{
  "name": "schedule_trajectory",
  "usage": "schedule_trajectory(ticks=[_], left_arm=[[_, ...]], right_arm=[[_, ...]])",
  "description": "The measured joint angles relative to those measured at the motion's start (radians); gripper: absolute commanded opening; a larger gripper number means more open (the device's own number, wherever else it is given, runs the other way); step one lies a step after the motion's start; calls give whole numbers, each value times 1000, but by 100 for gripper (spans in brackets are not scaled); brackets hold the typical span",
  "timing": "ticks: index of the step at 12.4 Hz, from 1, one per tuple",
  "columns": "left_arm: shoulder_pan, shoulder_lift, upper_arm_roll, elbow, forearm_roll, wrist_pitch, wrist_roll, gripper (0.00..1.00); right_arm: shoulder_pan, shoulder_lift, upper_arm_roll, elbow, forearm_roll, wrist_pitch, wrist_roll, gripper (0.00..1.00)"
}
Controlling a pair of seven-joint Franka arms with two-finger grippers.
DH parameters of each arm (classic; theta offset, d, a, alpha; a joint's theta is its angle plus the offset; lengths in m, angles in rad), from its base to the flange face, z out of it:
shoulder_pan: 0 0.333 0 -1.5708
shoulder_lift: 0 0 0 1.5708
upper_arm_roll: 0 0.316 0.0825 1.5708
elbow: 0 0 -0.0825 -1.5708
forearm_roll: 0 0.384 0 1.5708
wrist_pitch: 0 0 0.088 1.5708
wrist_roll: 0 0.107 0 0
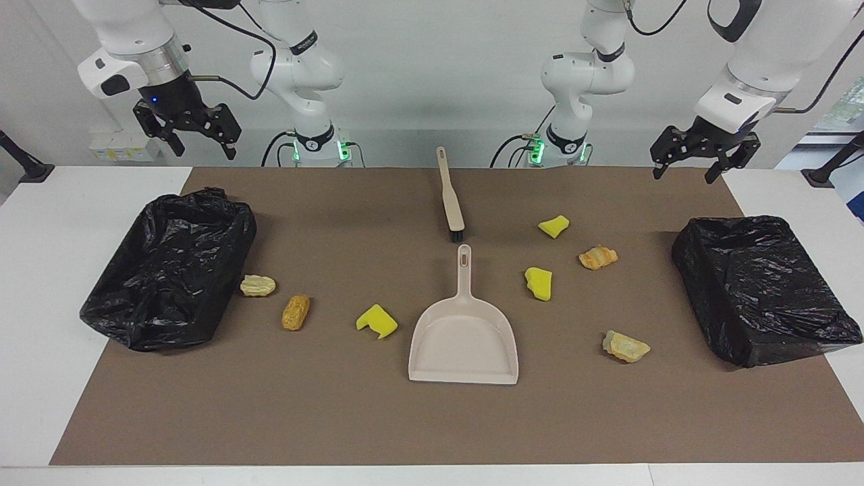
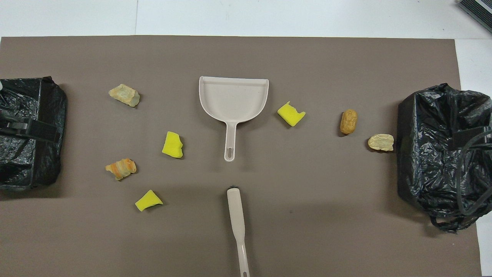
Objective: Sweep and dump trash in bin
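The dustpan's broad pan is too wide for the fingers, so my right gripper should next grab the dustpan by its narrow handle's end (image 2: 229,152).
Several pieces of trash lie scattered on the brown mat: yellow sponge chunks (image 1: 376,320) (image 1: 538,283) (image 1: 553,226) and crusty lumps (image 1: 257,285) (image 1: 295,312) (image 1: 598,257) (image 1: 626,346). A black-bagged bin (image 1: 169,266) stands at the right arm's end, and a second bin (image 1: 759,287) at the left arm's end. My right gripper (image 1: 202,145) hangs open and empty in the air above the first bin. My left gripper (image 1: 683,172) is open, empty and raised by the second bin.
A beige dustpan (image 1: 463,341) lies mid-mat with its handle toward the robots. A beige brush (image 1: 450,196) lies nearer to the robots, its bristles close to the dustpan's handle. White tabletop (image 1: 61,223) borders the mat (image 1: 337,418).
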Motion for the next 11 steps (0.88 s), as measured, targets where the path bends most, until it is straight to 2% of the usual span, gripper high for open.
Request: schedule_trajectory(ticks=[2,5,8,11], left_arm=[[-42,-27,-2,-61,0,12,-15,100],[-150,-117,-6,-241,-2,89,-127,100],[-315,-189,-11,-429,-33,197,-353,100],[-454,-202,-13,-523,-72,282,-533,100]], right_arm=[[0,0,0,0,0,0,0,100],[-2,0,-2,0,0,-8,0,100],[0,-1,0,0,5,-17,0,100],[7,14,2,-3,51,-14,21,100]])
